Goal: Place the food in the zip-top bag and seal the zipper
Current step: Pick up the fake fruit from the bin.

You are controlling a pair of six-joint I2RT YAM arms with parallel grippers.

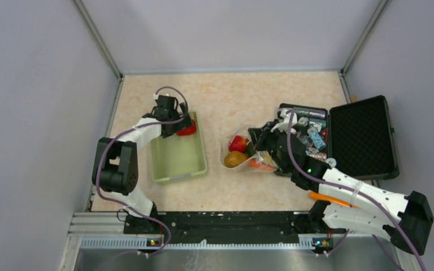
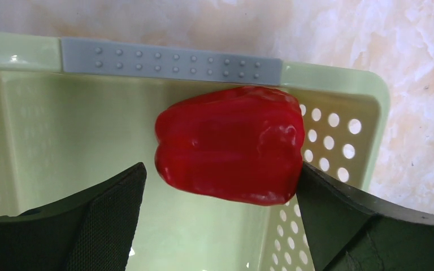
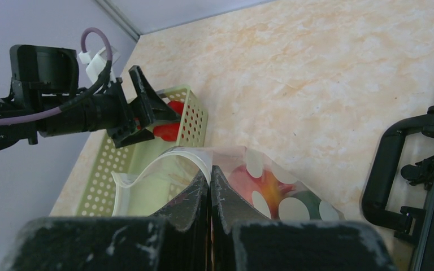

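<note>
I will close my left gripper now, because my fingers reach past the near edge of the pepper (image 1: 187,130) (image 2: 231,144). Closing now would hold it.
A glossy red pepper (image 2: 231,144) lies in the far right corner of the pale green basket (image 2: 169,59). My left gripper (image 2: 221,169) is open, one finger on each side of the pepper, with a gap at the left finger. The zip-top bag (image 1: 243,152) lies mid-table holding food: a red piece (image 1: 238,143), a brown piece (image 1: 235,159) and an orange piece (image 1: 260,165). At the bag's mouth edge my right gripper (image 3: 209,172) is shut on the bag, holding it up. The whitish zipper (image 3: 158,161) curls away to the left of the fingers.
An open black case (image 1: 361,138) with shiny packets (image 1: 312,135) stands right of the bag, its handle (image 3: 390,164) toward the bag. The basket (image 1: 178,169) sits left of the bag. Grey walls enclose the table on three sides.
</note>
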